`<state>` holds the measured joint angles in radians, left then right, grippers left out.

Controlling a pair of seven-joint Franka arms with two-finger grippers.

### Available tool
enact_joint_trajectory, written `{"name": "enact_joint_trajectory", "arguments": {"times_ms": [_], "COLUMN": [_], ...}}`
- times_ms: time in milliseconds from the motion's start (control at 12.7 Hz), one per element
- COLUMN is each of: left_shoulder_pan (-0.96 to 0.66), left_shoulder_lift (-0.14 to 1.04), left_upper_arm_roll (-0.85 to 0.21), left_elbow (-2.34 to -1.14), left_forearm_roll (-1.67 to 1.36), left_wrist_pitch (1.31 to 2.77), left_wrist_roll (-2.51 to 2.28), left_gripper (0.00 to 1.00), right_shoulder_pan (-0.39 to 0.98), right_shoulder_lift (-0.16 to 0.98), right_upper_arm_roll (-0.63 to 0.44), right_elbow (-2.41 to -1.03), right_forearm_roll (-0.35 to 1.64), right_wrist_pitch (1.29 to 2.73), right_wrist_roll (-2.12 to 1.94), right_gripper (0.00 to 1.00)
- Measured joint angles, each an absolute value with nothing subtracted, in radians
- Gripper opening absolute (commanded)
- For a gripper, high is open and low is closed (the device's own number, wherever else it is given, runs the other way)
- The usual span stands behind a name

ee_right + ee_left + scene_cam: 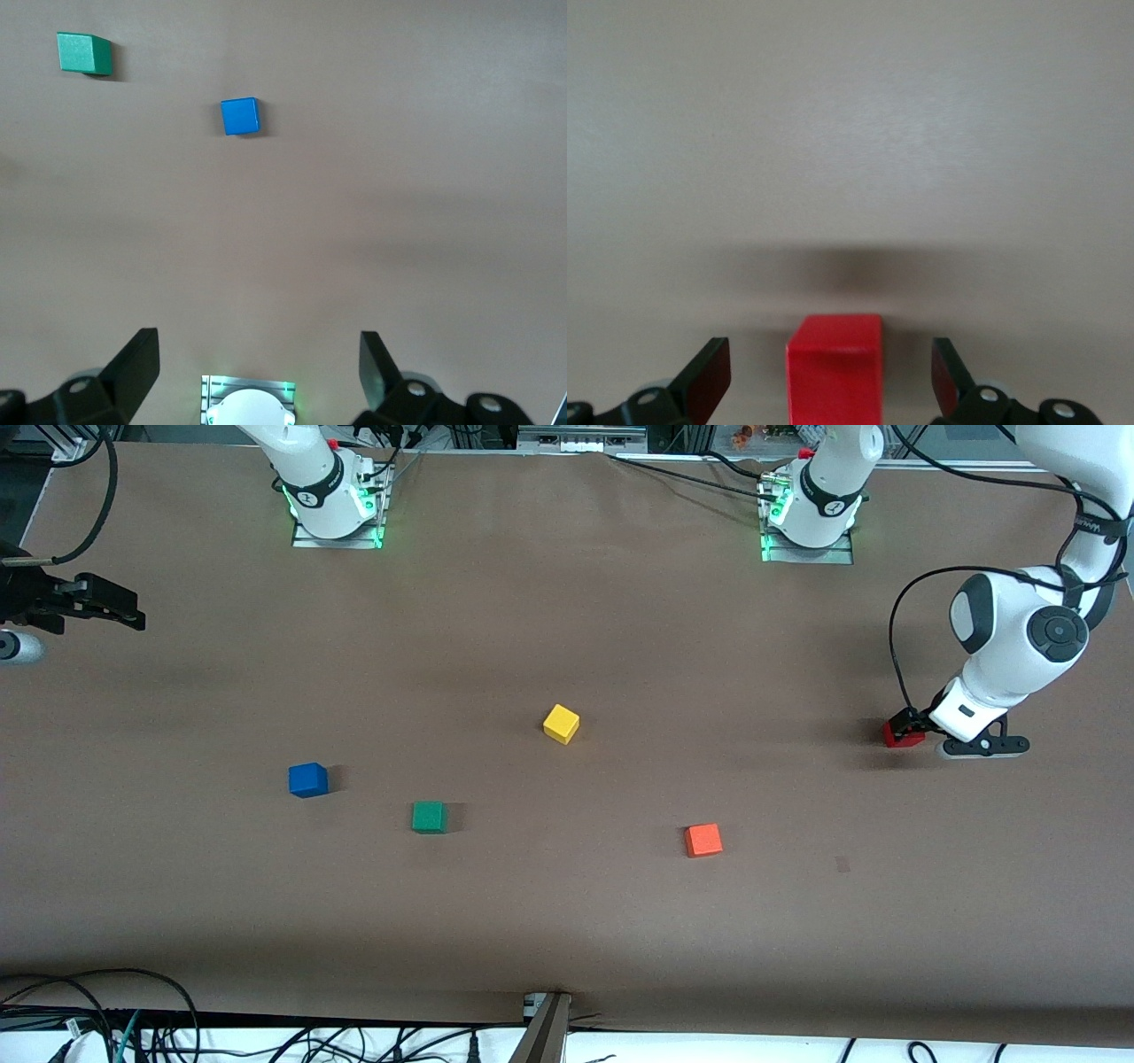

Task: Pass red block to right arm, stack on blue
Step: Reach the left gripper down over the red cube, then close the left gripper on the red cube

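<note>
The red block's top (905,740) is still below the fingers of my left gripper, so they would miss the block if they closed now. My left gripper should go lower before it closes.
The red block (895,735) (834,372) rests on the table at the left arm's end. My left gripper (909,729) (831,376) is down around it and open, one finger on each side with a gap to the block. The blue cube (307,779) (240,116) sits on the table toward the right arm's end. My right gripper (113,605) (261,363) hangs open and empty in the air over the table's edge at the right arm's end, well away from the blue cube.
A green cube (429,817) (84,53) lies beside the blue one. A yellow cube (561,724) sits mid-table, and an orange-red cube (703,840) lies nearer the front camera. The arm bases (335,505) (808,518) stand along the table's back edge.
</note>
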<state>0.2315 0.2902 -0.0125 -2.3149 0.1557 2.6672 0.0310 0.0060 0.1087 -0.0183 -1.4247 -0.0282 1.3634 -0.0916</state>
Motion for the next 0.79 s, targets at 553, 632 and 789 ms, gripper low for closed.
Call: {"name": "enact_joint_trajectory", "arguments": {"times_ms": [553, 632, 789], "left_shoulder_pan": [0.248, 0.25, 0.261], "left_shoulder_lift": [0.383, 0.387, 0.39], "left_upper_arm_roll": [-0.021, -0.02, -0.02], "left_elbow": [-2.354, -2.355, -2.355], "left_forearm_roll": [0.156, 0.156, 0.156], "left_wrist_pitch": [2.769, 2.769, 2.77], "left_wrist_roll": [0.05, 0.059, 0.069], "left_gripper": [0.83, 0.52, 0.11], "right_shoulder_pan": [0.006, 0.006, 0.006], "right_shoulder_lift": [0.109, 0.109, 0.109], "right_upper_arm_roll": [-0.018, -0.018, -0.018], "right_elbow": [-1.425, -1.425, -1.425], "right_forearm_roll": [-0.028, -0.028, -0.028], "right_wrist_pitch": [1.363, 1.363, 1.363], "right_wrist_roll": [-0.092, -0.092, -0.092], "right_gripper": [1.0, 1.0, 1.0]}}
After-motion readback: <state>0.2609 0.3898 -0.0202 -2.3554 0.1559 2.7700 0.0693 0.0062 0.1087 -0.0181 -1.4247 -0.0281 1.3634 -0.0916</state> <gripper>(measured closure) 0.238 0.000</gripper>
